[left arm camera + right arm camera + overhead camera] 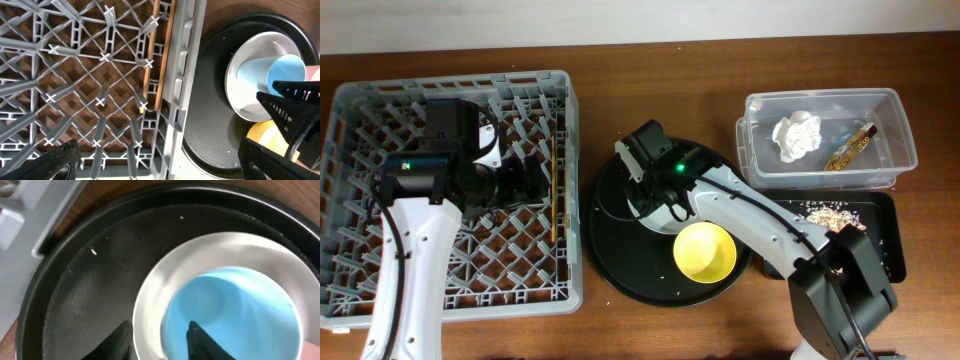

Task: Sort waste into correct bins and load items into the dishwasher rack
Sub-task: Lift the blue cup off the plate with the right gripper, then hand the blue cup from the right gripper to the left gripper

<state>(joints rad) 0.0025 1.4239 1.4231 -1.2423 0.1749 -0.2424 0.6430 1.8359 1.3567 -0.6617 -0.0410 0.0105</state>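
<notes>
I will next grab the light-blue cup with my left gripper by its closed base end, so the cup's rim stays free to go upside down into the dishwasher rack (380,110).
The grey dishwasher rack (380,110) fills the left, with two wooden chopsticks (554,195) along its right side; they also show in the left wrist view (150,55). My left gripper (160,170) is open and empty above the rack's right edge. On the round black tray the pale plate (165,280) holds the light-blue cup (230,310) lying on it. My right gripper (157,340) is closing, its fingers astride the plate's rim, one over the cup. The yellow bowl (705,250) sits beside them. A bit of the pink cup (315,75) shows.
The round black tray (620,250) lies right of the rack. At the back right, the clear tub (890,110) holds the white tissue (797,135) and gold-brown wrapper (850,147). The shallow black tray (885,215) in front of it holds food scraps (830,213).
</notes>
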